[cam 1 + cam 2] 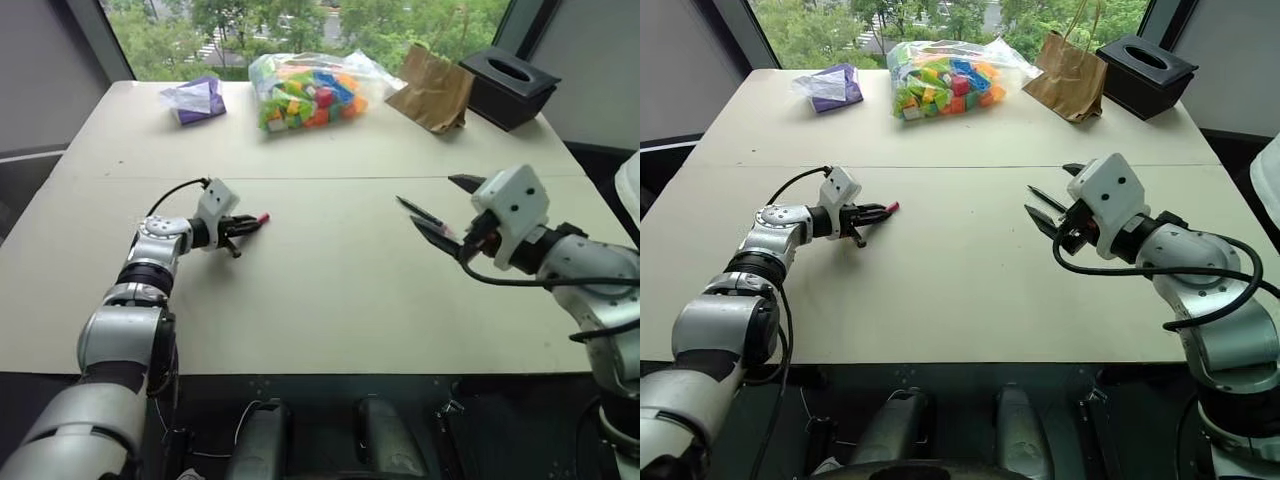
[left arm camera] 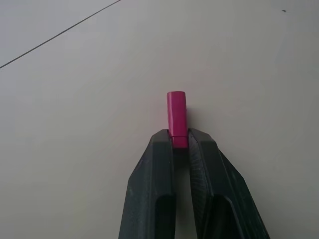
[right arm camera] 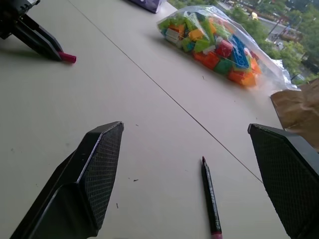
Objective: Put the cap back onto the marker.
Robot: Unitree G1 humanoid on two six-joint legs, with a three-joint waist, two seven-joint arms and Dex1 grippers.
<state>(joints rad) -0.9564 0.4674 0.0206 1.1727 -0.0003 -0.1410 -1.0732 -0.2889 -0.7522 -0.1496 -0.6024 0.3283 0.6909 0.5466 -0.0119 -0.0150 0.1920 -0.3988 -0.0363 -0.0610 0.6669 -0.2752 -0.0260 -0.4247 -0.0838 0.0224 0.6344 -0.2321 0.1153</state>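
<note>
My right gripper grabs the marker's black body (image 3: 211,199) next, well back from the tip, to put the cap back onto the marker's inked tip (image 3: 203,160).
The small pink-red cap (image 2: 177,117) sticks out from the tips of my left gripper (image 1: 252,222), which is shut on it just above the table at the left; the cap (image 3: 67,58) also shows in the right wrist view. The slim black marker (image 3: 210,201) lies flat on the table on the right, tip pointing away from me. My right gripper (image 1: 450,210) hangs above it, open wide, one finger on each side of the marker (image 1: 415,210) and not touching it. Cap and marker lie well apart.
At the far edge of the beige table (image 1: 330,300) lie a clear bag of coloured toy blocks (image 1: 310,88), a purple packet (image 1: 197,98), a brown paper bag (image 1: 432,90) and a black tissue box (image 1: 508,85). A seam crosses the tabletop.
</note>
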